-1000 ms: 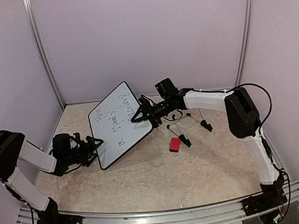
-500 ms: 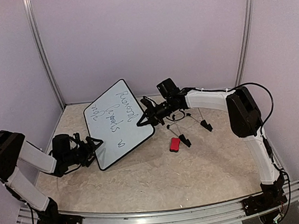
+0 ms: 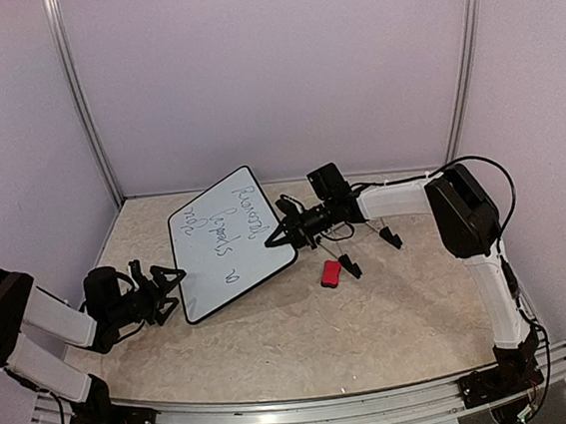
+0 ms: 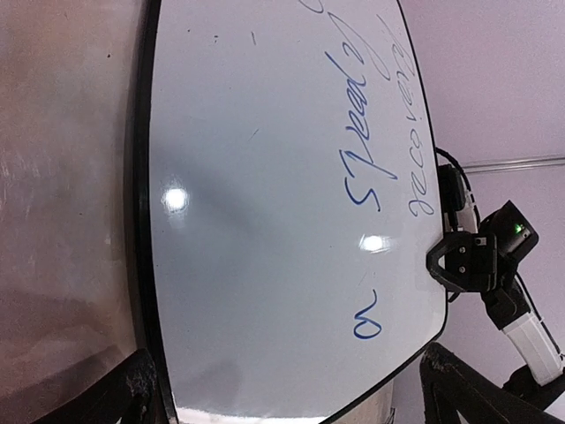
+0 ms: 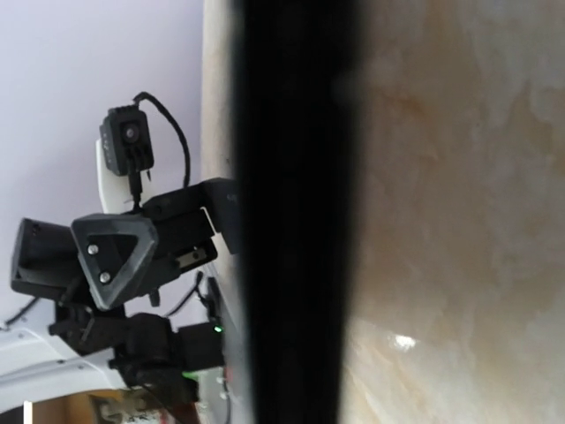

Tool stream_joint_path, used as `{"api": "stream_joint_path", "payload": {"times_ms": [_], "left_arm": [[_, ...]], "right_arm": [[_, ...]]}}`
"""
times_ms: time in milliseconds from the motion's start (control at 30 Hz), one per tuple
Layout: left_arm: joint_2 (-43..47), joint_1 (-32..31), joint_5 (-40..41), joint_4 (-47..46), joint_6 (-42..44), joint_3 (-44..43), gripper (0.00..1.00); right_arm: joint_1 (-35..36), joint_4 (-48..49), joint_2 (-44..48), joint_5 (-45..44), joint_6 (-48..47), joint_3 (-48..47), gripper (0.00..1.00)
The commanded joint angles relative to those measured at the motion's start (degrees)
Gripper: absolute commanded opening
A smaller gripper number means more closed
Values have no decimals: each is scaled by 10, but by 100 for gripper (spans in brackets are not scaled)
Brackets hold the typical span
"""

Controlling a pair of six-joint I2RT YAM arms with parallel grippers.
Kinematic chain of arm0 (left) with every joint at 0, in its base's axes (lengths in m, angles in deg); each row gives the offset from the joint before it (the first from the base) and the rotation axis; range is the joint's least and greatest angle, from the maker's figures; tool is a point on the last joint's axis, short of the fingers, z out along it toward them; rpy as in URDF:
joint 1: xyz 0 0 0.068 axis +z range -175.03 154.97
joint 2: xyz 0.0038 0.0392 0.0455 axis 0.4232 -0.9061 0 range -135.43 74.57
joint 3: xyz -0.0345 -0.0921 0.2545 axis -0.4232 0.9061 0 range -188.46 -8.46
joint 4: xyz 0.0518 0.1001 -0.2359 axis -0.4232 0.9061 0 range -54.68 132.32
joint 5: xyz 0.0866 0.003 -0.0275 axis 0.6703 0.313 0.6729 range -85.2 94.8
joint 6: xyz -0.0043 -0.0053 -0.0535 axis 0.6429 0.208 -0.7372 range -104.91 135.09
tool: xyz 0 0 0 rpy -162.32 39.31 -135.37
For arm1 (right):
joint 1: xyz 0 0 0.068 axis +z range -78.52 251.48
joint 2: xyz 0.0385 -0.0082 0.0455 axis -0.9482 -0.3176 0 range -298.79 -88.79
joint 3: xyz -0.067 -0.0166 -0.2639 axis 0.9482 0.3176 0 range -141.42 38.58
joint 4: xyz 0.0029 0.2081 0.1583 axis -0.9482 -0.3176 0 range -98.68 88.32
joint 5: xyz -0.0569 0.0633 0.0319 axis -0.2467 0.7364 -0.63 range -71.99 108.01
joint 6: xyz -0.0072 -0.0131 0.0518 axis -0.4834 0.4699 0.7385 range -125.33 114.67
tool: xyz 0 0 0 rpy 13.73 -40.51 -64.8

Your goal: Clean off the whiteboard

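My left gripper should next grab the whiteboard's edge opposite my right gripper, so its other edge can sit on the stand for erasing.
The whiteboard (image 3: 228,247) stands tilted above the table at centre-left, its near corner down, with dark handwriting on its upper half. My right gripper (image 3: 272,241) is shut on its right edge, close to the near right corner. In the right wrist view that black rim (image 5: 296,221) runs edge-on straight down the picture. My left gripper (image 3: 173,286) hangs open just left of the board's near left edge, a small gap between them. In the left wrist view the whiteboard (image 4: 265,221) fills the frame, and my left gripper (image 4: 296,397) has its fingertips spread wide at the two bottom corners.
A small red eraser block (image 3: 330,274) lies on the table right of the board, below my right arm. A thin silver-rod stand with black feet (image 3: 365,232) sits behind it. Pale walls and metal posts close off the back and both sides.
The right gripper closed on the board's right edge. The board swung round and sank lower and flatter. My left arm drew back to the left, still open.
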Motion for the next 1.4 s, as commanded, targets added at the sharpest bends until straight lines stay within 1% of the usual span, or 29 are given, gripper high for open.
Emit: {"api": "stream_joint_path", "payload": {"times_ms": [0, 233, 400, 467, 567, 633, 667, 833, 900, 967, 1167, 1233, 1267, 1367], "left_arm": [[3, 13, -21, -39, -9, 5, 99], [-1, 36, -37, -53, -13, 4, 99], [0, 50, -43, -35, 0, -14, 99], [-10, 53, -48, -47, -4, -22, 99], [-41, 64, -65, -124, -40, -27, 99], [-68, 68, -82, -209, -85, -33, 98], [-82, 68, -90, -232, -97, -38, 96], [-180, 61, -127, -432, -198, -73, 90], [-208, 56, -137, -478, -230, -88, 88], [-230, 51, -139, -484, -237, -104, 85], [-224, 36, -134, -444, -222, -147, 78], [-222, 28, -137, -433, -217, -161, 73], [-223, 25, -137, -430, -216, -166, 67], [-221, 15, -137, -422, -212, -176, 42]], "right_arm": [[-11, 204, 59, 50, 82, 22, 0], [-14, 229, 85, 52, 95, 16, 0], [-15, 247, 101, 60, 99, 20, 0], [-15, 261, 110, 65, 103, 27, 0], [-15, 261, 124, 67, 96, 38, 0], [-15, 258, 132, 67, 89, 48, 0], [-15, 259, 137, 67, 87, 52, 0], [-15, 264, 161, 73, 72, 86, 0], [-14, 259, 172, 72, 62, 97, 0], [-15, 257, 180, 72, 56, 107, 0], [-12, 256, 201, 75, 47, 130, 0], [-12, 256, 206, 75, 46, 135, 0], [-12, 256, 208, 75, 45, 137, 0], [-12, 256, 213, 73, 44, 142, 0]]}}
